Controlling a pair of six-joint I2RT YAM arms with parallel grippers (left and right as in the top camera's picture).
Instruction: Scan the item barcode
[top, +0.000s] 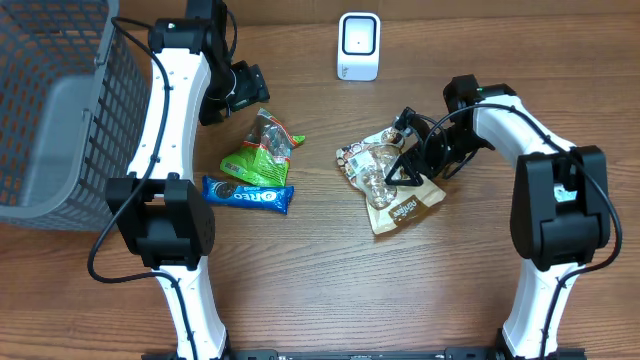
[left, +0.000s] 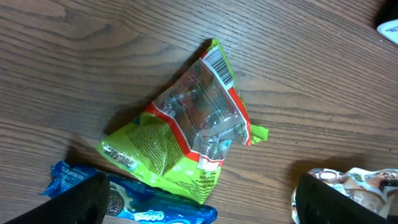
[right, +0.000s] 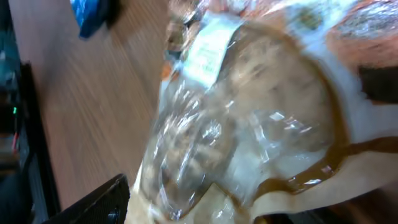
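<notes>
I should next use my right gripper to grip the clear and tan snack bag at its side (top: 399, 165) (right: 208, 201) beside the clear window. The white label then stays uncovered for scanning.
A clear and tan snack bag (top: 402, 207) lies right of centre on the table. My right gripper (top: 405, 160) is down over it with a finger on either side, jaws still apart. In the right wrist view the snack bag (right: 249, 124) fills the frame, blurred, with one finger (right: 99, 202) at its left edge. A green snack bag (left: 186, 137) lies below my left gripper (left: 205, 208), which is open and holds nothing. Its barcode (left: 217, 67) faces up at the top corner. The white scanner (top: 358, 47) stands at the back of the table.
A blue Oreo pack (top: 248, 194) lies just in front of the green bag (top: 262, 150). A grey mesh basket (top: 40, 60) fills the far left. My left gripper (top: 245, 88) hovers behind the green bag.
</notes>
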